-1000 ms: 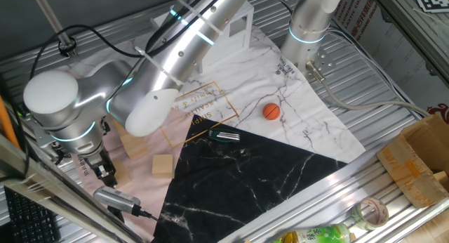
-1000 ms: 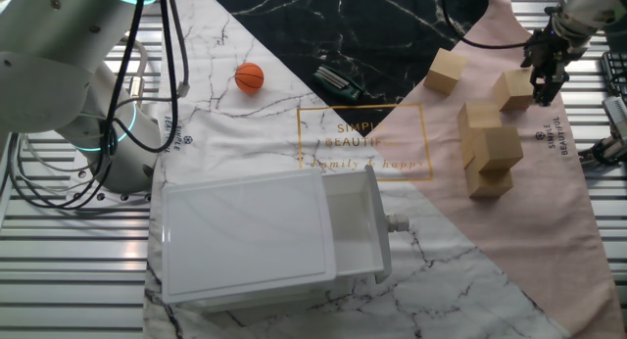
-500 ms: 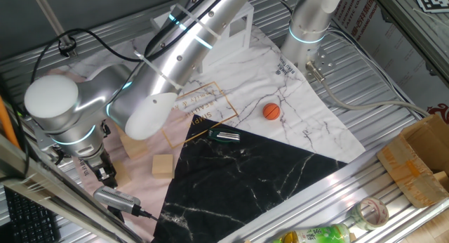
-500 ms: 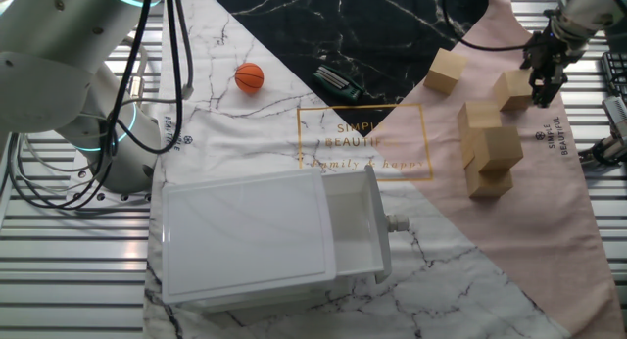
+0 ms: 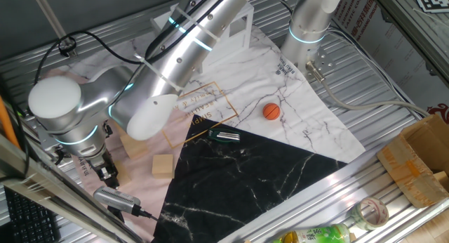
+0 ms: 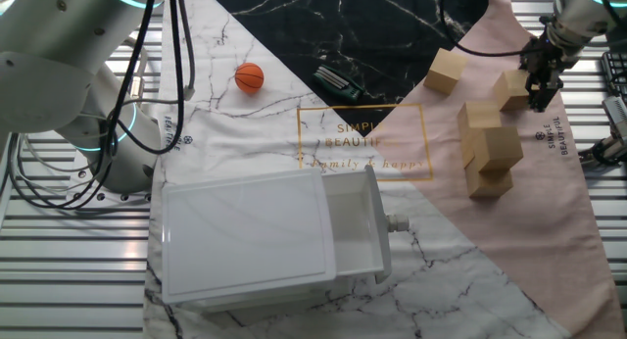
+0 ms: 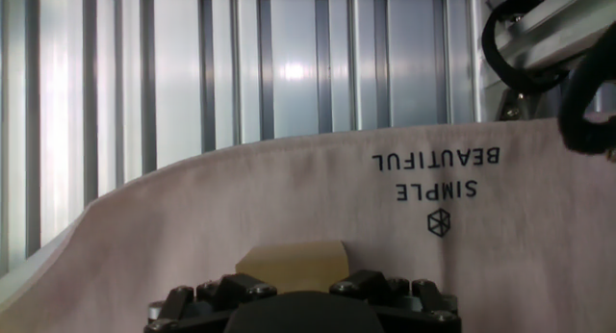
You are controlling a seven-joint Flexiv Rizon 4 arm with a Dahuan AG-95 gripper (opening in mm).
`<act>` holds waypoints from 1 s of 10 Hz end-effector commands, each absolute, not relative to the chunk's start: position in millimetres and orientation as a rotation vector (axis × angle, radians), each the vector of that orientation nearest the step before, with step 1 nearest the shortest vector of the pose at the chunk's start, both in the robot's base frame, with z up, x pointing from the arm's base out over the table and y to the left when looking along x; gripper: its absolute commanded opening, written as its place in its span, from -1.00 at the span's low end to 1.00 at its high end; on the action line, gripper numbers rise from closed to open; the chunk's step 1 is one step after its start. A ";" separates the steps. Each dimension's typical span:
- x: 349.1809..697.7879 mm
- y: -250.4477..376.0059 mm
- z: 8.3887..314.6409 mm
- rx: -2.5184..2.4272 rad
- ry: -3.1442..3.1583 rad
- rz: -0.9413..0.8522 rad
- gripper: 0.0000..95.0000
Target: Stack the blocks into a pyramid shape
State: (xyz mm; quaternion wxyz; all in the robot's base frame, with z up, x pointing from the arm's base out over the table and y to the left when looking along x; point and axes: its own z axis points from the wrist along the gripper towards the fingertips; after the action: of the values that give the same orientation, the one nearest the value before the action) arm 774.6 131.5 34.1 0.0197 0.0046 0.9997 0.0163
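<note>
I will next grab the light wooden block beside the printed lettering by its opposite sides, so that I can build the pyramid.
Several plain tan wooden blocks lie on the pink part of the cloth. One block sits alone by the black marble patch, and another block lies near the cloth's edge. A further block rests beside a small stack whose upper block sits on a lower block. My gripper hangs low right next to the block near the edge, open, holding nothing. In the hand view that block shows just past the gripper body. From the opposite side I see the gripper and a lone block.
An orange ball and a small dark tool lie on the marble cloth. A white box-like drawer unit stands near the front. The robot arm's own base stands at the table's back, and the ribbed metal table lies past the cloth edge.
The gripper has moved slightly down toward the block near the cloth's edge. No block has moved.
</note>
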 end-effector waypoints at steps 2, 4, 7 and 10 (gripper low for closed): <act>775.2 135.4 31.6 0.038 3.099 0.057 0.60; 775.1 135.7 31.3 0.059 3.102 0.063 0.20; 775.0 135.8 31.3 0.084 3.109 0.072 -1.00; 775.0 135.8 31.3 0.078 3.113 0.058 -1.00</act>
State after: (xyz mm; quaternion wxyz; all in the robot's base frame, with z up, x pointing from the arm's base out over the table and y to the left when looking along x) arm 774.8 135.9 31.5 0.0141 0.0253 0.9994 0.0181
